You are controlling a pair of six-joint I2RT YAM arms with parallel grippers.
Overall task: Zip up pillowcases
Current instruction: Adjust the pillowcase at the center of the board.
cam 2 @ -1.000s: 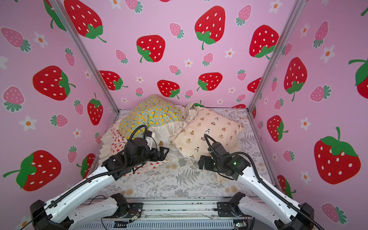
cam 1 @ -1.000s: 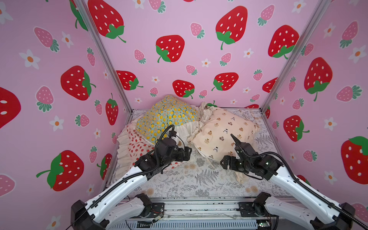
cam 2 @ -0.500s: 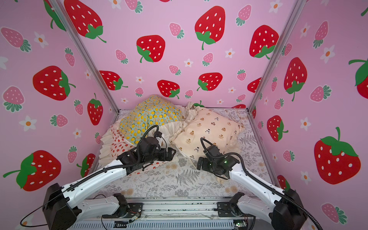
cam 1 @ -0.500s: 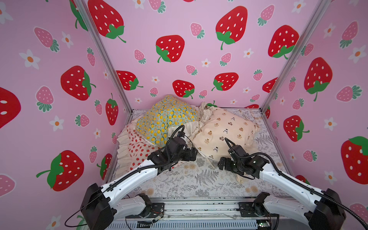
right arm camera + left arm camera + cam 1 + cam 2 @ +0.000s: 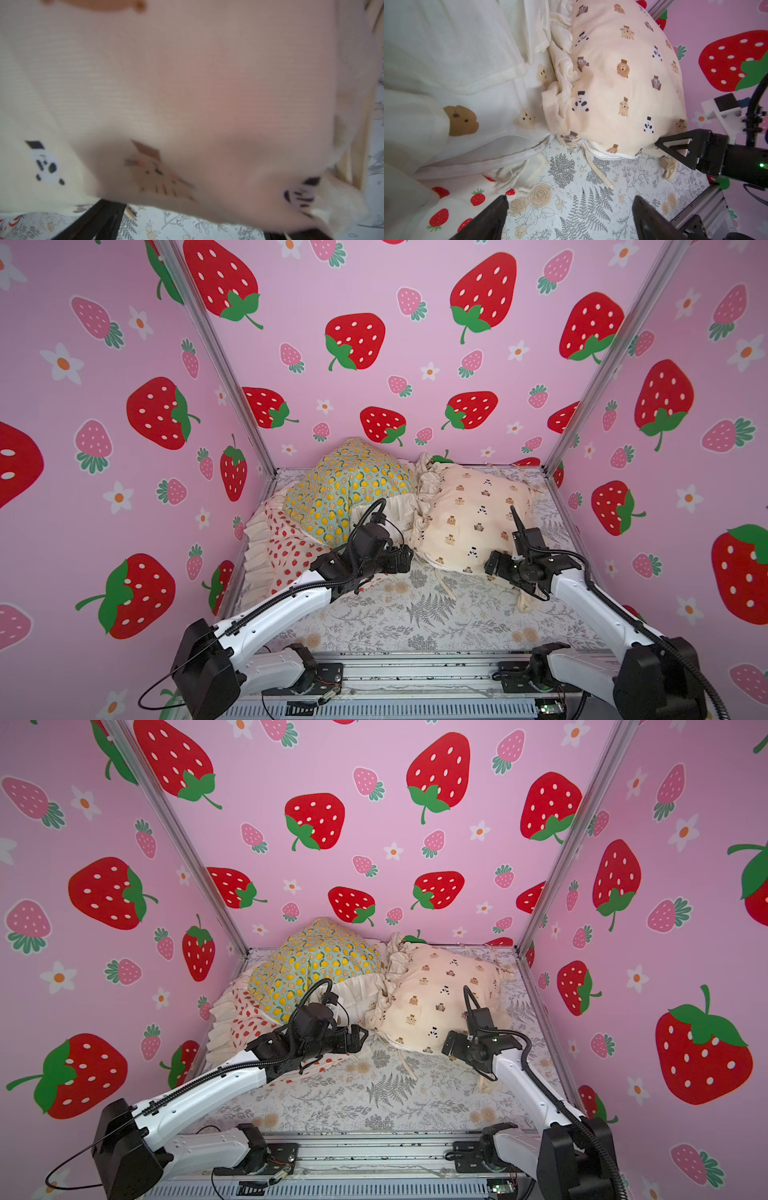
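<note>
My left gripper will next pick up the small-bear pillowcase by its ruffled near corner beside the zipper's end. It will anchor the pillowcase there so my right gripper can zip.
Several ruffled pillowcases lie at the back of the sheet. The lemon one [image 5: 349, 489] rests on the strawberry one [image 5: 286, 549]. The cream small-bear one [image 5: 469, 514] lies at the right, and a white zipper [image 5: 608, 153] runs along its near edge. The white bear-head one [image 5: 467, 116] shows in the left wrist view, wedged between the others with its seam gaping. My left gripper [image 5: 405, 561] [image 5: 570, 199] hangs open over bare sheet before the gap between pillowcases. My right gripper [image 5: 492, 566] [image 5: 187, 220] is open at the small-bear pillowcase's near edge, with the fabric bulging over its fingers.
The grey fern-print sheet [image 5: 415, 614] covers the floor. A cream tie strap [image 5: 600, 174] trails on it. Pink strawberry walls with metal corner posts [image 5: 582, 406] close in three sides. A metal rail [image 5: 415, 672] carrying the arm bases runs along the front.
My left gripper has slid right to the gap between the pillowcases. My right gripper has shifted right and farther back, up against the small-bear pillowcase's near edge.
</note>
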